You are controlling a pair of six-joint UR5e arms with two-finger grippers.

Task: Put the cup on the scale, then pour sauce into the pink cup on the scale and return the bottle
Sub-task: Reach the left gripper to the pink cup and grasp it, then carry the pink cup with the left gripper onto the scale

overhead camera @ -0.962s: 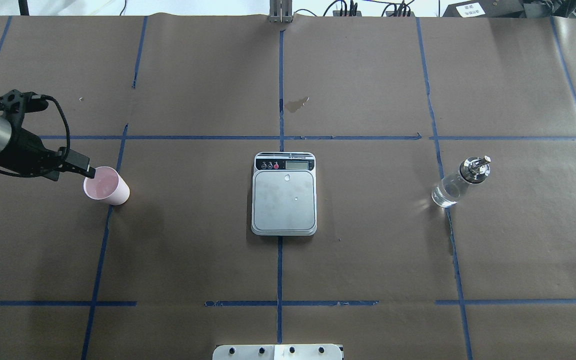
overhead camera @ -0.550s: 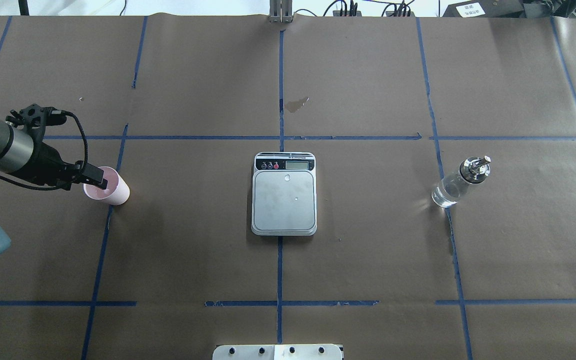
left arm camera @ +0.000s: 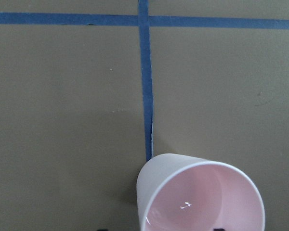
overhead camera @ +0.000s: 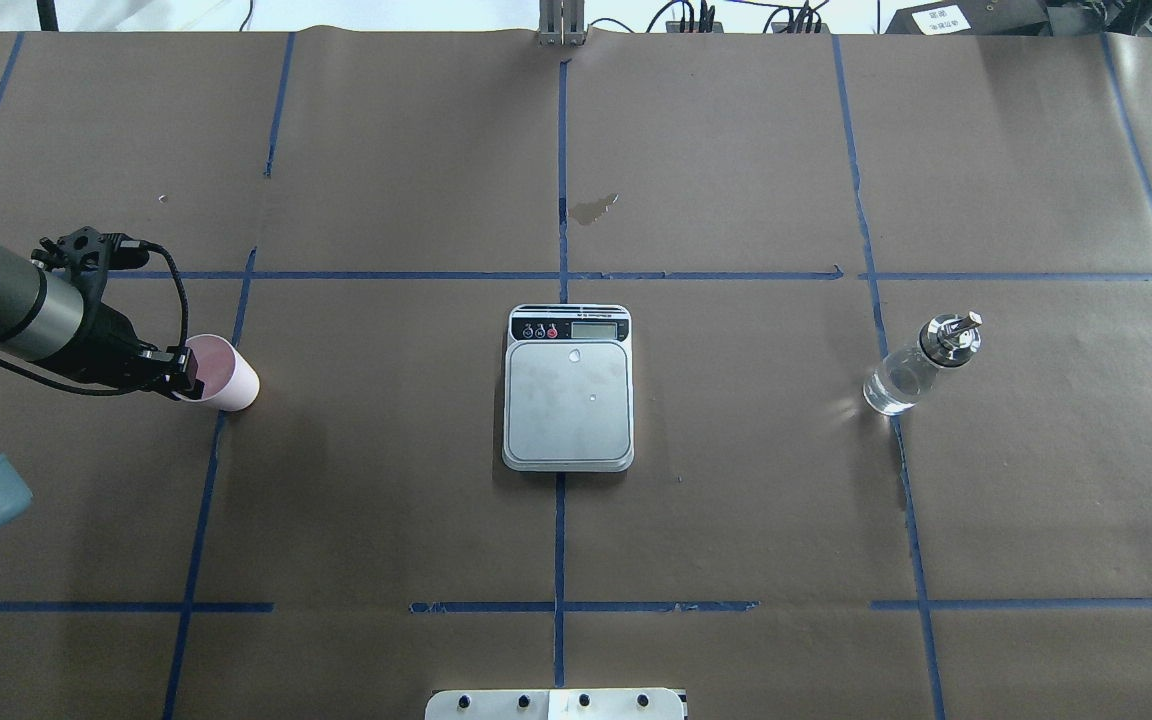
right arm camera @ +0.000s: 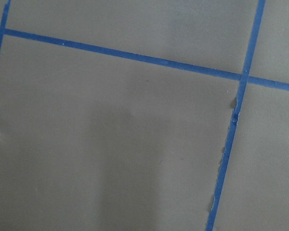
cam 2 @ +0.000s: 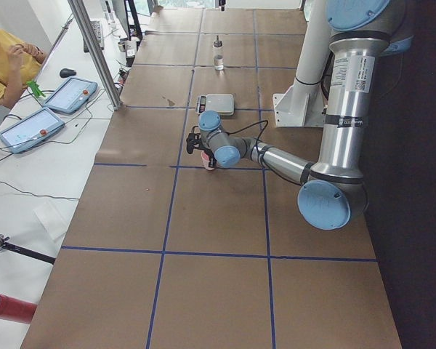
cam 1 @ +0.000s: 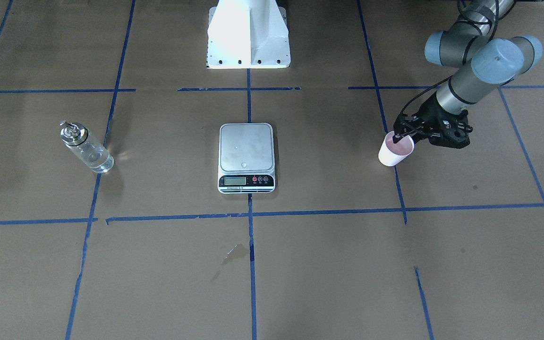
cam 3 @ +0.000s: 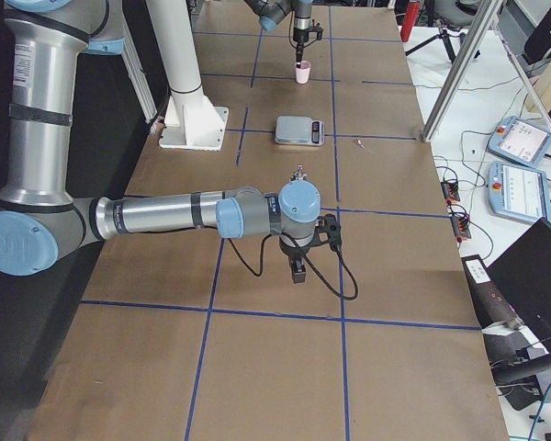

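The pink cup needs to go on the scale [cam 1: 247, 150] for the sauce, so next my left gripper will grab the cup by its rim [cam 1: 398, 138].
The pink cup [overhead camera: 224, 376] stands upright on the brown paper at the table's left, also in the front view [cam 1: 396, 151] and large in the left wrist view [left arm camera: 202, 199]. My left gripper [overhead camera: 184, 372] is at the cup's rim, closing, its dark fingertips [left arm camera: 101, 229] just showing either side of the cup's near wall. The scale [overhead camera: 568, 410] sits bare at the centre. The glass bottle [overhead camera: 911, 372] with clear sauce and a silver cap stands at the right. My right gripper [cam 3: 297, 272] hangs over bare paper near the bottle [cam 3: 300, 173]; it is wide open.
Blue tape lines cross the paper. A dark stain [overhead camera: 591, 208] lies beyond the scale. The white robot base [cam 1: 248, 33] stands at the near edge. Operators' tablets [cam 2: 54, 109] lie on the side table beyond the far edge.
My left gripper has moved in and down against the cup's left rim, the arm reaching further in. The cup, scale and bottle have not moved.
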